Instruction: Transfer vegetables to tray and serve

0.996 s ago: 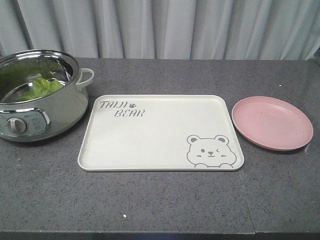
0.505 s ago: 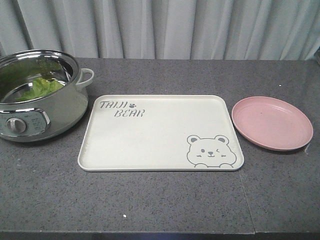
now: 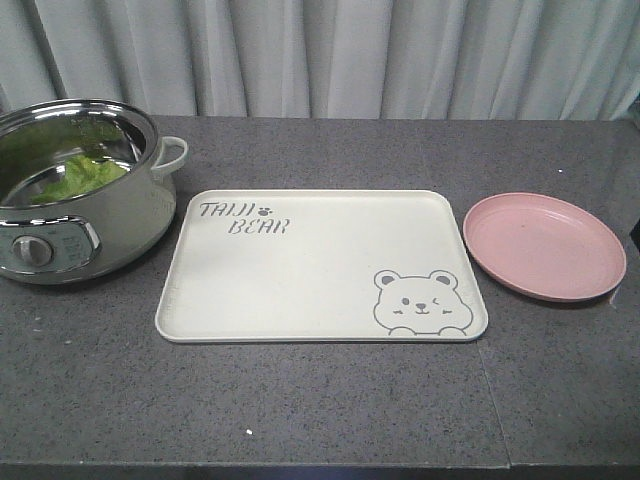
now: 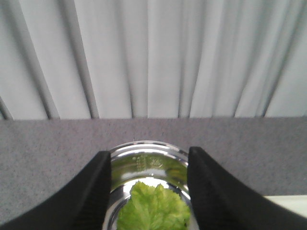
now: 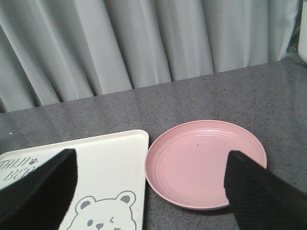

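Note:
The green lettuce leaf (image 3: 80, 178) needs to be transferred out for serving, so the left gripper should next take hold of it by its stem.
A crinkled green lettuce leaf, the vegetables (image 3: 82, 176), lies inside the steel electric pot (image 3: 110, 225) at the table's left. From the left wrist view the vegetables (image 4: 152, 211) sit in the pot ahead of my left gripper (image 4: 149, 165), which is open with nothing between its black fingers (image 4: 100, 187). The cream tray (image 3: 320, 265) with bear drawing lies bare at the table's middle. My right gripper (image 5: 151, 175) is open off to the right, in front of a pink plate. Only a black finger tip of the right gripper shows at the right edge of the front view.
A round pink plate (image 3: 545, 245), bare, sits right of the tray and shows as the plate (image 5: 206, 163) in the right wrist view. The pot has a white side handle (image 3: 172, 153) and a front dial (image 3: 32, 250). Grey curtains (image 3: 330, 55) hang behind the dark stone table (image 3: 320, 400).

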Controlling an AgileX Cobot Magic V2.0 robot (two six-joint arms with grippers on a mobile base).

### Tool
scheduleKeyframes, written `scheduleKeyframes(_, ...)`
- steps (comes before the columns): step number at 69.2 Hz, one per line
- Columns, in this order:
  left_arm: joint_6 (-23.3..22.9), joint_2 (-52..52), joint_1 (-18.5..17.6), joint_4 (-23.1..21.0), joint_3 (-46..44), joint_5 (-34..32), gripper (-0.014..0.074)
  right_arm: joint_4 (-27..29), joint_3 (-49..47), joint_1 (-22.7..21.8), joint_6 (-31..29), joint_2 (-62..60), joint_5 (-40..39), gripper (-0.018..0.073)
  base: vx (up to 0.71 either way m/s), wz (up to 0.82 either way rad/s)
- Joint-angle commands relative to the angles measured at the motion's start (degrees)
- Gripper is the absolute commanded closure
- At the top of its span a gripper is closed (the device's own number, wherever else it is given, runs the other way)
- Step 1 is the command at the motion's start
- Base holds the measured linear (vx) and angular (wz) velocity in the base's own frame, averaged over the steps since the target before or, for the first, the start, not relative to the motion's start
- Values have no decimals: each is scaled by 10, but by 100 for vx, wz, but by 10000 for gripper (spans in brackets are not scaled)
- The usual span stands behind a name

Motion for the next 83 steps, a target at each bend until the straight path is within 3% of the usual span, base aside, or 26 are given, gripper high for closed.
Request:
scheduleKeyframes(1, 2, 51, -1, 10, -73, 30, 230, -7, -19, 1, -9, 4, -28, -34, 0, 0)
scheduleKeyframes(11, 1, 147, 6, 8, -152, 106, 174, -7, -19, 1, -10, 4, -16, -34, 0, 0)
scheduleKeyframes(24, 2, 217, 11, 8, -178, 163, 83, -7, -19, 1, -17, 4, -9, -34, 0, 0)
scheduleKeyframes(83, 1, 372, 17, -38, -176, 218, 82, -4, -19, 1, -26, 4, 29, -34, 0, 0)
